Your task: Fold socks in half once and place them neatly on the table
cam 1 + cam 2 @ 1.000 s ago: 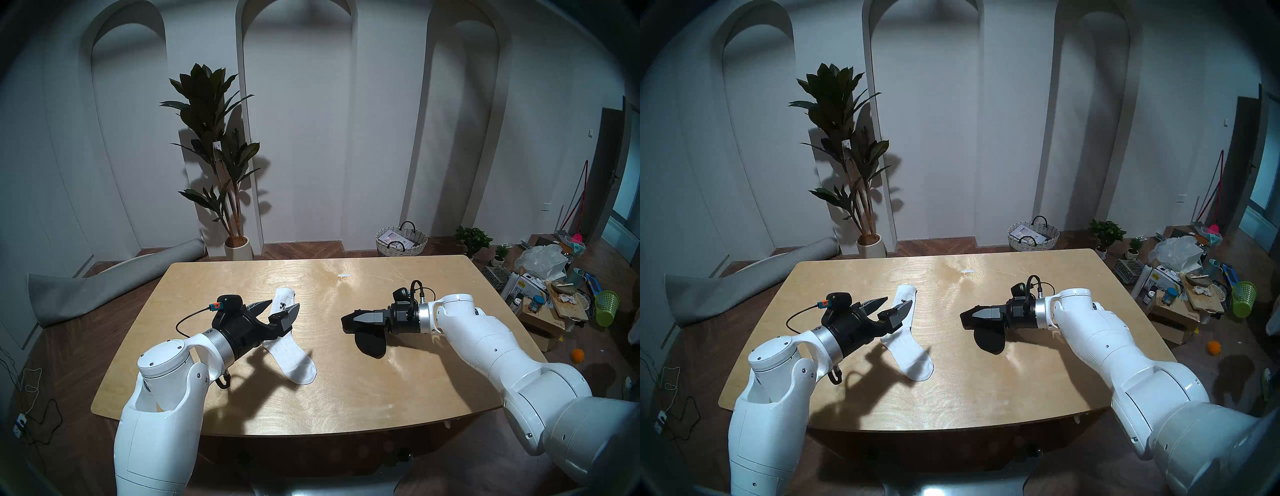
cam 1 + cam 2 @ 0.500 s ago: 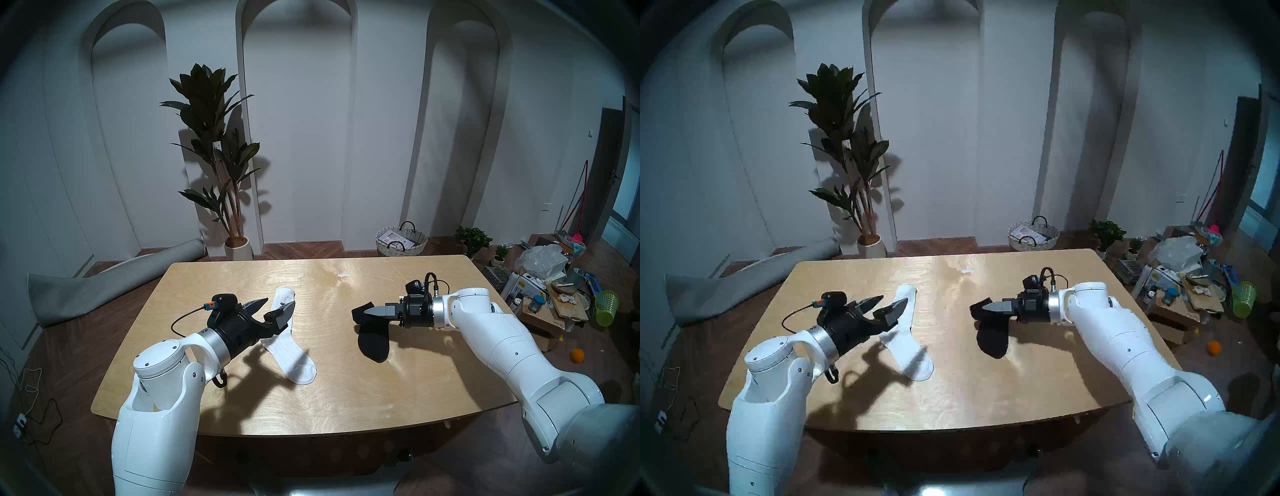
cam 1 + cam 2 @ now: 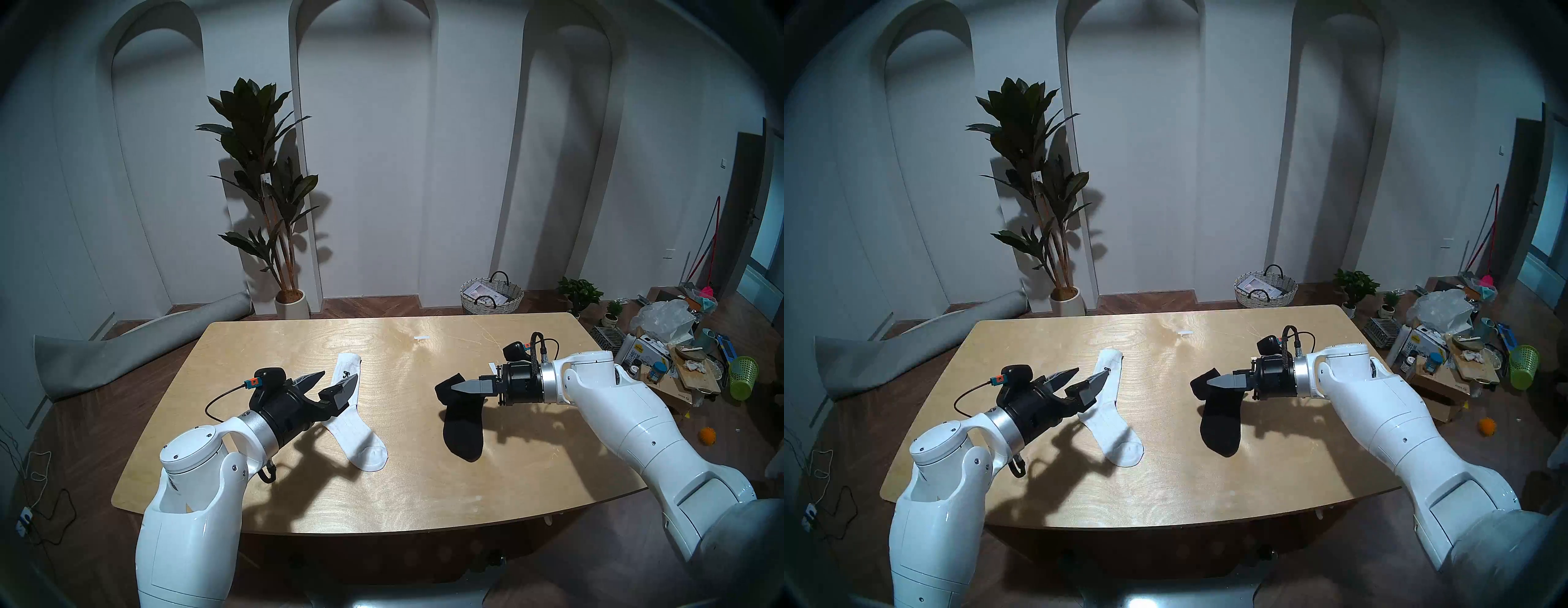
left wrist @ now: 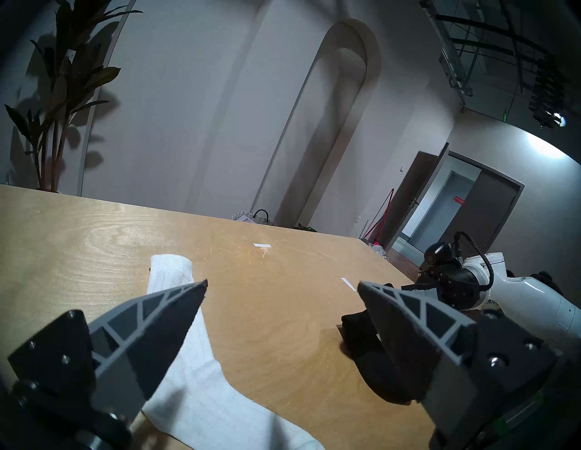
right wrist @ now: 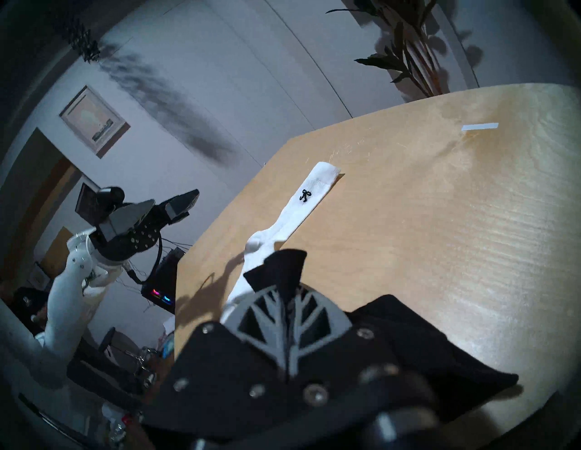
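I need to move the black sock's cuff onto the toe with my right gripper before I release it, because the cuff (image 3: 444, 388) is high and short of the toe.
A ribbed white sock (image 3: 356, 429) with a small black logo lies flat and full length on the plywood table (image 3: 424, 488), cuff far, toe near. My left gripper (image 3: 338, 377) hovers open and empty just above its cuff half; in the left wrist view the white sock (image 4: 201, 392) lies under the left finger. My right gripper (image 3: 456, 387) is shut on one end of the black sock (image 3: 462, 424) and holds it raised. The rest of the sock drapes down and its near end lies on the table. In the right wrist view the black sock (image 5: 283, 267) sticks out past the closed fingertips.
A white tape strip (image 3: 421, 338) lies at the table's far middle and another (image 3: 491, 366) by my right wrist. On the floor are a wicker basket (image 3: 492, 295), a potted plant (image 3: 290, 301), a rolled grey mat (image 3: 127, 352) at left and clutter (image 3: 679, 352) at right.
My right gripper has moved right with the black sock, and the sock now hangs out longer on the table. My left gripper has drawn back a little toward me, still open.
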